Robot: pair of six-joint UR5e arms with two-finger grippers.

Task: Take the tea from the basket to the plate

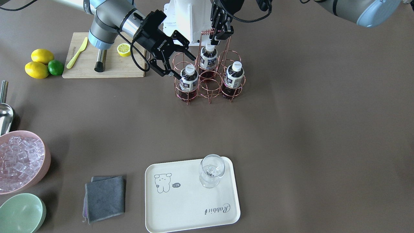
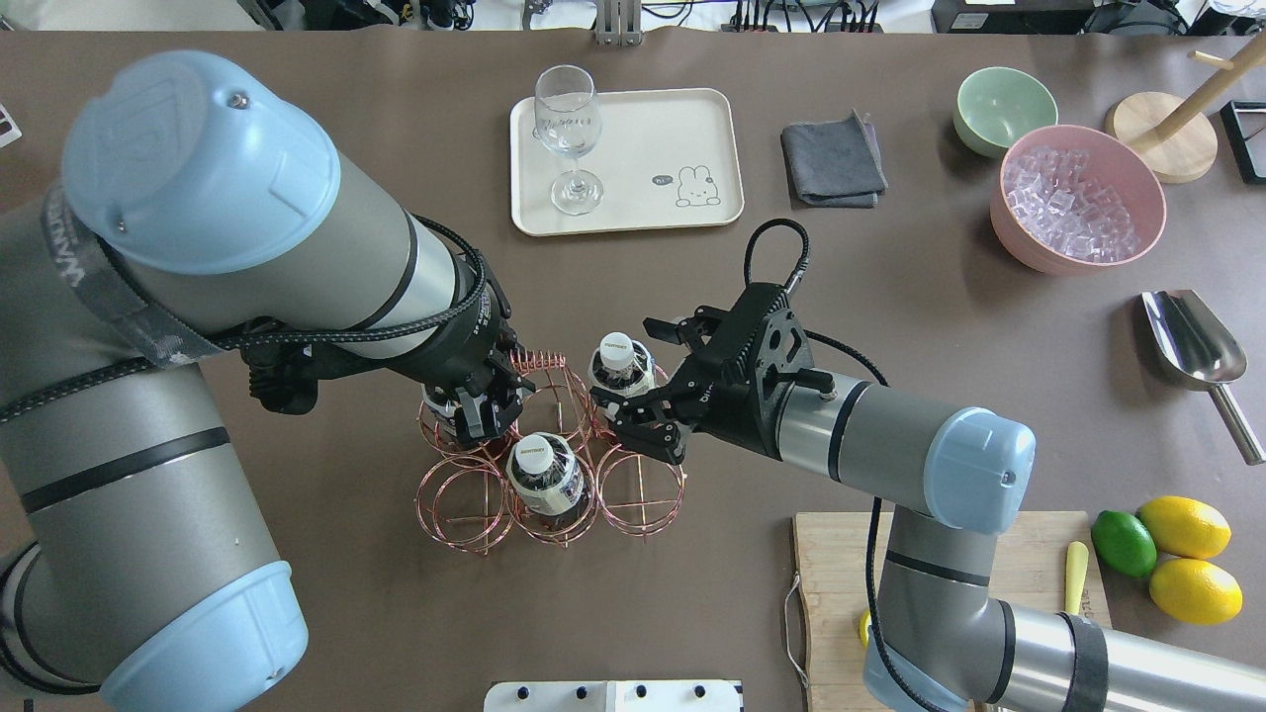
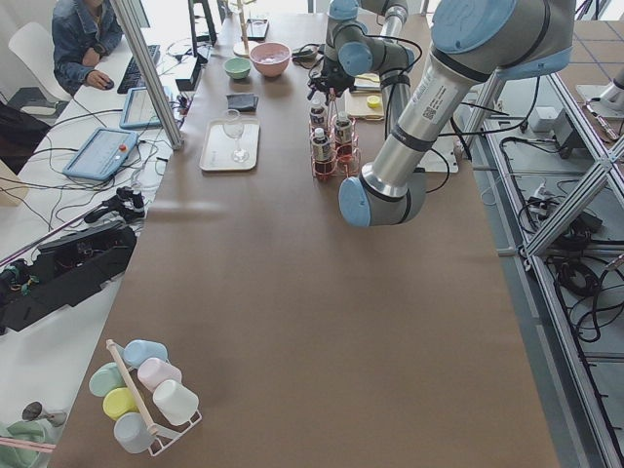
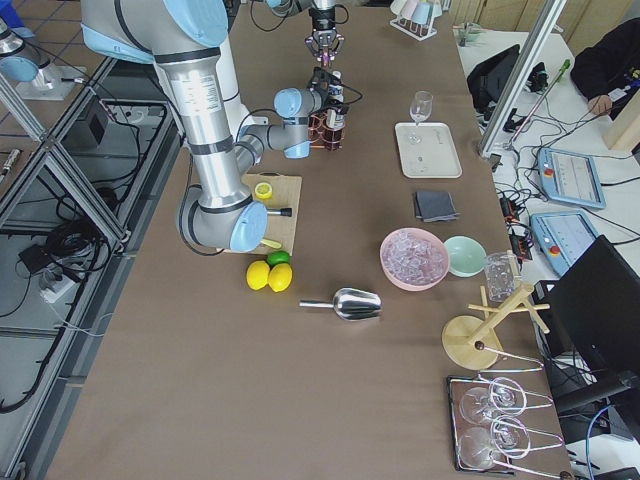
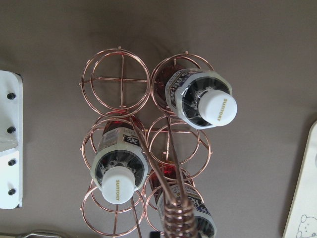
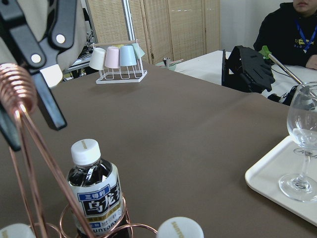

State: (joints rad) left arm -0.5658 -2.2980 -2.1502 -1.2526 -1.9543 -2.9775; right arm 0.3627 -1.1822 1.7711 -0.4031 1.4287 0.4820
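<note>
I will next grab the tea bottle by its neck point(image 1: 189, 75) with my right gripper, so I can take tea to the plate point(image 1: 187, 207).
The copper wire basket point(image 1: 210, 94) stands mid-table and also shows in the overhead view point(image 2: 465, 504). It holds three tea bottles point(image 1: 188, 82) point(image 1: 208, 60) point(image 1: 234, 76). My right gripper point(image 1: 186, 67) is open, its jaws either side of the neck of the tea bottle point(image 2: 618, 348) in the corner cell nearest the plate. My left gripper point(image 1: 217, 35) is shut on the coiled top of the basket's handle point(image 1: 208, 31). The cream plate point(image 1: 187, 207) lies across the table from me, with no bottle on it.
A wine glass point(image 1: 212, 170) stands on the plate's corner. A grey cloth point(image 1: 105, 197), a green bowl point(image 1: 19, 213) and a pink bowl of ice point(image 1: 19, 161) lie beside the plate. A cutting board point(image 1: 106, 68) with a half lemon point(image 1: 124, 49) is under my right arm.
</note>
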